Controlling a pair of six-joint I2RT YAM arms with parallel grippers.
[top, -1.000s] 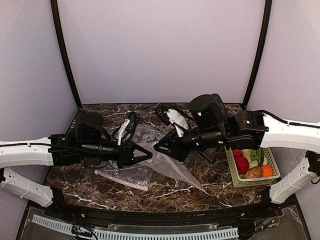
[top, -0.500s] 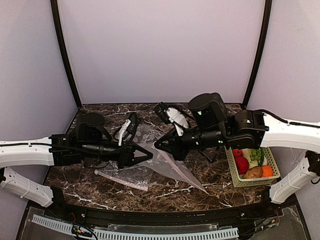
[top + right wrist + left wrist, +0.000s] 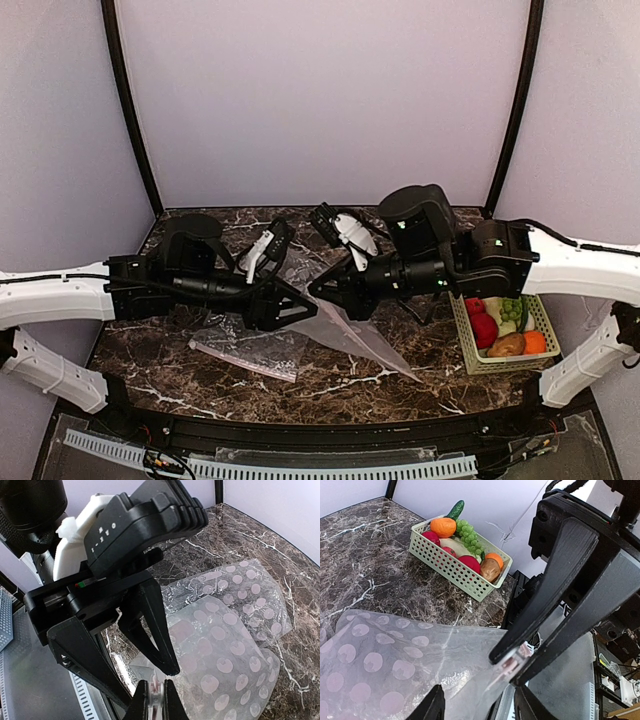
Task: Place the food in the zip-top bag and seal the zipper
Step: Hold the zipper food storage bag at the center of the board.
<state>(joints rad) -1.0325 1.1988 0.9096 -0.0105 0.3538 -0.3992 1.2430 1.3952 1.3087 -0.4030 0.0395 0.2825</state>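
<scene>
I should next grab the corner of the bag's opening with my left gripper, so the zipper stays free for my right gripper to move along.
The clear white-dotted zip-top bag (image 3: 352, 338) hangs above the table between the two grippers, its far corner trailing down to the marble. My right gripper (image 3: 156, 700) is shut on the pinkish zipper (image 3: 512, 664) strip at the bag's mouth corner. My left gripper (image 3: 480, 707) is open, one finger on each side of the bag film and neither pinching it. In the top view the left gripper (image 3: 298, 308) and right gripper (image 3: 316, 290) nearly meet tip to tip. The food (image 3: 486, 328) lies in a pale green basket at the right: red apples, orange ones, green grapes, a brown potato.
A second crinkled dotted bag (image 3: 245, 346) lies flat on the marble under the left arm. The slotted green basket (image 3: 505, 366) sits by the right arm's base, also seen from the left wrist as a basket (image 3: 451, 566). Black frame posts stand at the back corners.
The left gripper is open and not holding the bag corner, and the left arm has shifted slightly right. The right gripper closed on the zipper strip and keeps its hold.
</scene>
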